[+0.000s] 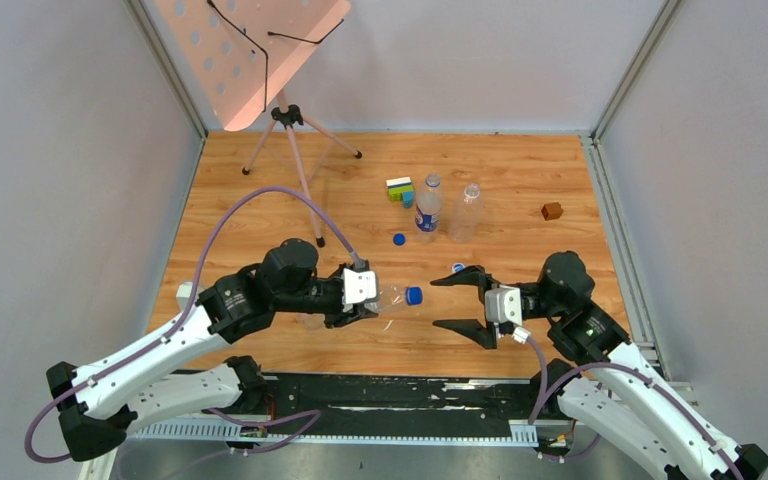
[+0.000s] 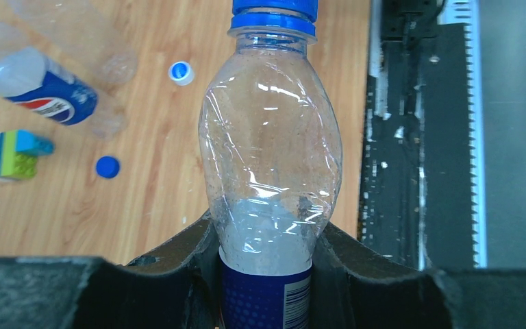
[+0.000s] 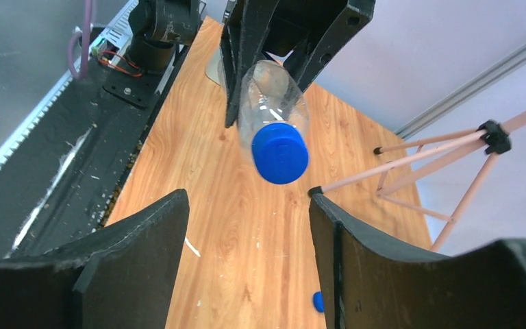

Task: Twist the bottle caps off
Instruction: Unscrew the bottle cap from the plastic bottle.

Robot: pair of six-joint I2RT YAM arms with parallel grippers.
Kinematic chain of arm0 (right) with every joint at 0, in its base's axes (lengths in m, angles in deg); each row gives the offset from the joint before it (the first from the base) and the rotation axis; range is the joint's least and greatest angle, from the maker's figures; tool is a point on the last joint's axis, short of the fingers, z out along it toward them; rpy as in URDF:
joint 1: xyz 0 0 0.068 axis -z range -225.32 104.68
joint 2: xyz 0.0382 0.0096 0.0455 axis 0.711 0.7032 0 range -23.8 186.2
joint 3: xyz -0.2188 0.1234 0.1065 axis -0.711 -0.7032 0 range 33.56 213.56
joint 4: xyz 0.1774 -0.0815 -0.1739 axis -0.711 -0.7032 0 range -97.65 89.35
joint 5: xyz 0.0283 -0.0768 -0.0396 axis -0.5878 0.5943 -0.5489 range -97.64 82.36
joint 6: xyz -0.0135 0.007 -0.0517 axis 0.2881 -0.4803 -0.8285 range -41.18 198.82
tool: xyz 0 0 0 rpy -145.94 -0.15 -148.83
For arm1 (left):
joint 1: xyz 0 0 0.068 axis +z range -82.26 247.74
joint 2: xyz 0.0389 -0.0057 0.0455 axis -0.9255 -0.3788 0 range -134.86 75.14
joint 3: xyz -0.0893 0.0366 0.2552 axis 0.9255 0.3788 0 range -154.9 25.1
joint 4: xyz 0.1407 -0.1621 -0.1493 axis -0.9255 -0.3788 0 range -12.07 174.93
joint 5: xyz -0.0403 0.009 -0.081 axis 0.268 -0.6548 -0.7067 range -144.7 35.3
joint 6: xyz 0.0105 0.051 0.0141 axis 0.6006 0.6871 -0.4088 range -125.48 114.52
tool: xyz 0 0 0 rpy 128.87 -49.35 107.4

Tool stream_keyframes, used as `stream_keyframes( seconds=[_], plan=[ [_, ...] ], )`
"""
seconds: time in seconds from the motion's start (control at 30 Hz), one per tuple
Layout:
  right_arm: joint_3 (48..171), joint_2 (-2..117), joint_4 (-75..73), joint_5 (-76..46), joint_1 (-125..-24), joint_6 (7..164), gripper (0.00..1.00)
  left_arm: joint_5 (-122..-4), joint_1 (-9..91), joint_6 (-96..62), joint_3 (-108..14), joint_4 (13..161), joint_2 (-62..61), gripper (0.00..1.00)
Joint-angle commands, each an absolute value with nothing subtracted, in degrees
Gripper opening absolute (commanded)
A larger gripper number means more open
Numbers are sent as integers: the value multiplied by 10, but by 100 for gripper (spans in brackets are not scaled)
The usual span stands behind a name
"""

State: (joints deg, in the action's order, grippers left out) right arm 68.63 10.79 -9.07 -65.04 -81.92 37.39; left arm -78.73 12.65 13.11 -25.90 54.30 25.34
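Observation:
The right gripper grabs the cap end-on by its opposite sides next, to unscrew the blue cap (image 1: 414, 295) (image 3: 280, 153) by turning the wrist.
My left gripper (image 1: 370, 301) is shut on a clear bottle (image 1: 391, 297) with a blue label and holds it level above the table. Its dark blue cap (image 1: 414, 295) is on and points right. In the left wrist view the jaws (image 2: 267, 264) clamp the bottle (image 2: 270, 151) at the label's top edge, with the cap (image 2: 274, 14) at the far end. My right gripper (image 1: 436, 302) is open, just right of the cap. In the right wrist view its fingers (image 3: 144, 236) stand wide apart, short of the cap (image 3: 280, 153).
Two uncapped bottles stand behind, one labelled (image 1: 428, 208), one unlabelled (image 1: 467, 212). Loose caps lie on the table: a blue one (image 1: 398, 239) and one by my right gripper (image 1: 458, 267). A toy block cluster (image 1: 400, 189), a brown cube (image 1: 552, 211) and a pink tripod (image 1: 290, 150) stand further back.

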Motion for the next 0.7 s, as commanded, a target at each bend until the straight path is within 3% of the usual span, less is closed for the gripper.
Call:
stream_keyframes(
  seconds=[0.0, 0.13, 0.23, 0.37, 0.67],
  plan=[
    [669, 104, 26, -607, -818, 569, 66, -696, 126, 134, -238, 597, 281, 3],
    [649, 127, 150, -392, -818, 931, 65, -613, 126, 131, -210, 646, 294, 3],
    [723, 171, 26, -266, -817, 1120, 63, -589, 125, 132, -202, 666, 294, 1],
    [793, 234, -67, -317, -817, 1237, 67, -570, 124, 139, -193, 683, 293, 1],
    [778, 284, -14, -386, -817, 1333, 66, -577, 122, 148, -190, 686, 295, 1]
  ],
)
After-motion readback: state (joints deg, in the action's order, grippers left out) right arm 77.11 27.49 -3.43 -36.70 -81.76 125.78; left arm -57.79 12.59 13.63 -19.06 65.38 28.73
